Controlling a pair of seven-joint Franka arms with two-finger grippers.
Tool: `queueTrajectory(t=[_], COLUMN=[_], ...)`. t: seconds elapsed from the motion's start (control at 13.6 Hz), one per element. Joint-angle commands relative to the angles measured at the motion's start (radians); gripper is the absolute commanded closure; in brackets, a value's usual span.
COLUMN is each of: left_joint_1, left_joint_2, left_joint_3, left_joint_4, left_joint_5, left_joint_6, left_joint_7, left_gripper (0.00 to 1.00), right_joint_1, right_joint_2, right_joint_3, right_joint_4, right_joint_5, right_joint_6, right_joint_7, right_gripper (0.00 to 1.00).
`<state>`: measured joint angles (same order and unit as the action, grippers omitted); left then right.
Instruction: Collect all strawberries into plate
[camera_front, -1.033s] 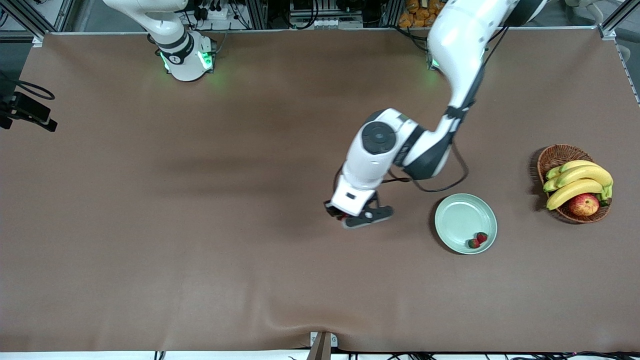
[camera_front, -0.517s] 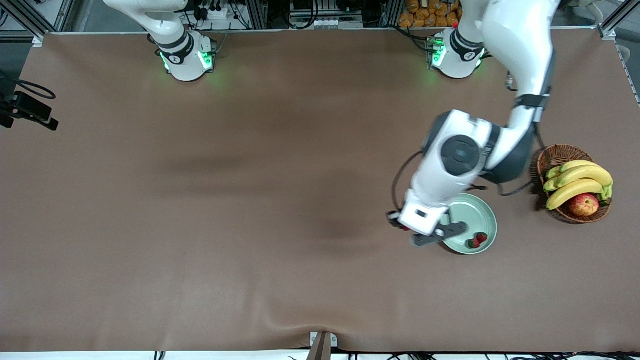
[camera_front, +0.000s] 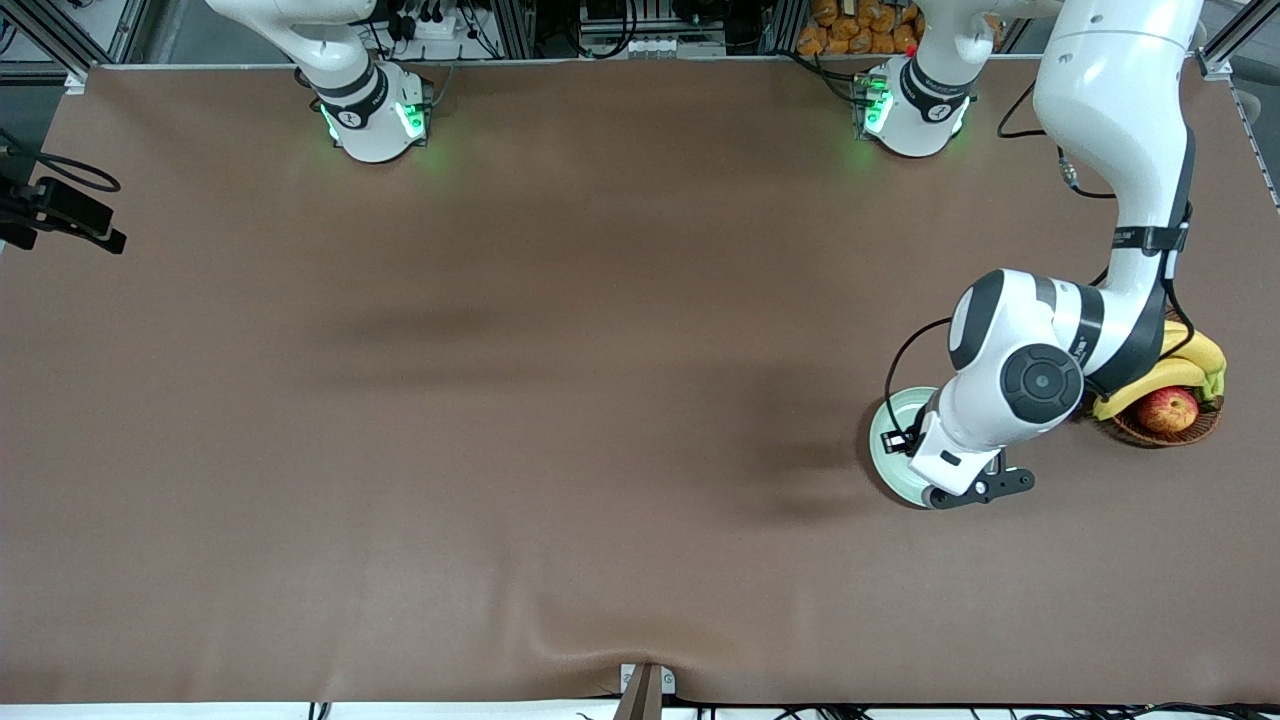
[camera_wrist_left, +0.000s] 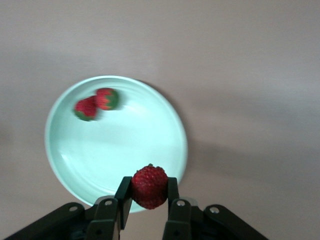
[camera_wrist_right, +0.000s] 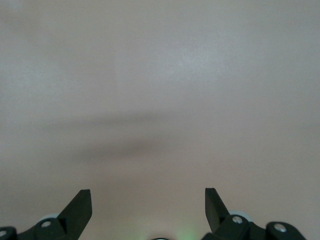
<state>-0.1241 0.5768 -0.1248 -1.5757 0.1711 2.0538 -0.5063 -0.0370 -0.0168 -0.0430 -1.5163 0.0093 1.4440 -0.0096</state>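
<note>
The red strawberry is still high above the pale green plate and would drop, so I need to lower it before my left gripper lets it go.
In the left wrist view my left gripper (camera_wrist_left: 149, 187) is shut on a red strawberry (camera_wrist_left: 149, 186), held in the air over the rim of the pale green plate (camera_wrist_left: 115, 150). Two more strawberries (camera_wrist_left: 86, 108) (camera_wrist_left: 107, 98) lie side by side in the plate, touching. In the front view the left arm's hand covers most of the plate (camera_front: 893, 455) and hides all the berries. My right gripper (camera_wrist_right: 148, 200) stands open with nothing between its fingers, over bare brown table; the right arm waits.
A brown wicker basket (camera_front: 1150, 432) with bananas (camera_front: 1185, 370) and a red-yellow apple (camera_front: 1168, 408) stands close beside the plate, toward the left arm's end of the table, partly under the left arm. A black device (camera_front: 60, 215) sits at the right arm's end.
The left arm has swung from the table's middle toward its own end, carrying the strawberry to above the plate. It now hides the two berries in the front view. The right arm has moved only a little, its gripper shifting slightly inward at the left edge of the front view.
</note>
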Motion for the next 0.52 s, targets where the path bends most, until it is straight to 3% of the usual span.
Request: queueTrajectory(t=[0.0, 0.07, 0.15, 0.22, 0.3, 0.44], left_joint_1=[0.050, 0.052, 0.057, 0.060, 0.064, 0.072], left_joint_2=[0.026, 0.029, 0.031, 0.032, 0.029, -0.010], left_joint_3=[-0.012, -0.012, -0.012, -0.010, -0.010, -0.010], left_joint_4=[-0.047, -0.079, -0.090, -0.089, -0.084, -0.076], left_joint_5=[0.044, 0.044, 0.045, 0.045, 0.044, 0.044], left_joint_6=[0.055, 0.081, 0.091, 0.091, 0.089, 0.080], left_joint_7=[0.000, 0.000, 0.000, 0.006, 0.018, 0.049], left_gripper=[0.95, 0.86, 0.66, 0.27, 0.00, 0.00], right_joint_1=[-0.006, -0.006, -0.004, -0.006, -0.007, -0.011], right_joint_2=[0.003, 0.004, 0.006, 0.008, 0.008, 0.008], right_joint_3=[0.002, 0.002, 0.002, 0.002, 0.002, 0.002], right_joint_4=[0.016, 0.015, 0.013, 0.013, 0.013, 0.013], right_joint_5=[0.008, 0.008, 0.008, 0.008, 0.008, 0.008], right_joint_6=[-0.026, -0.031, -0.034, -0.037, -0.039, -0.039], right_joint_7=[0.011, 0.011, 0.011, 0.011, 0.011, 0.011], right_gripper=[0.00, 0.00, 0.00, 0.00, 0.00, 0.00])
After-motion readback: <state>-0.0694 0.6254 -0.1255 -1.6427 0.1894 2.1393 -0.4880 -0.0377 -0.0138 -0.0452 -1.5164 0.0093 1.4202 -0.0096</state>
